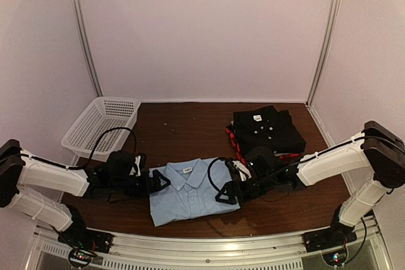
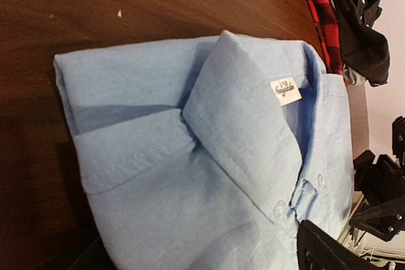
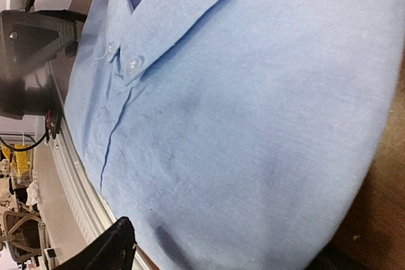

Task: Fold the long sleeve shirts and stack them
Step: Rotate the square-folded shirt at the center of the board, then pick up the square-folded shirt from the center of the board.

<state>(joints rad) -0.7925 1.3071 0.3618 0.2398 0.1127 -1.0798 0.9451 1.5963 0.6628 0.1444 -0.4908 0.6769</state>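
Note:
I will grab the folded light blue shirt's side edge [image 1: 152, 191] [image 2: 114, 243] with my left gripper next, opposite my right gripper. This will stack the shirt flat, still folded.
A light blue collared shirt [image 1: 190, 193] lies folded on the brown table near the front edge, collar toward the back. My left gripper [image 1: 159, 181] is at its left edge, open; in the left wrist view the shirt [image 2: 209, 156] fills the space between the wide-spread fingers [image 2: 329, 251]. My right gripper [image 1: 226, 191] is at the shirt's right edge, also open, with the cloth [image 3: 240, 112] spread under its fingers [image 3: 111, 248]. At the back right stands a stack of folded shirts, a black one [image 1: 266, 128] on top and red plaid [image 1: 235, 145] showing beneath.
A white mesh basket [image 1: 101, 124] stands at the back left of the table [image 1: 183, 131]. A metal rail [image 1: 209, 245] runs along the front edge. White walls enclose the back and sides.

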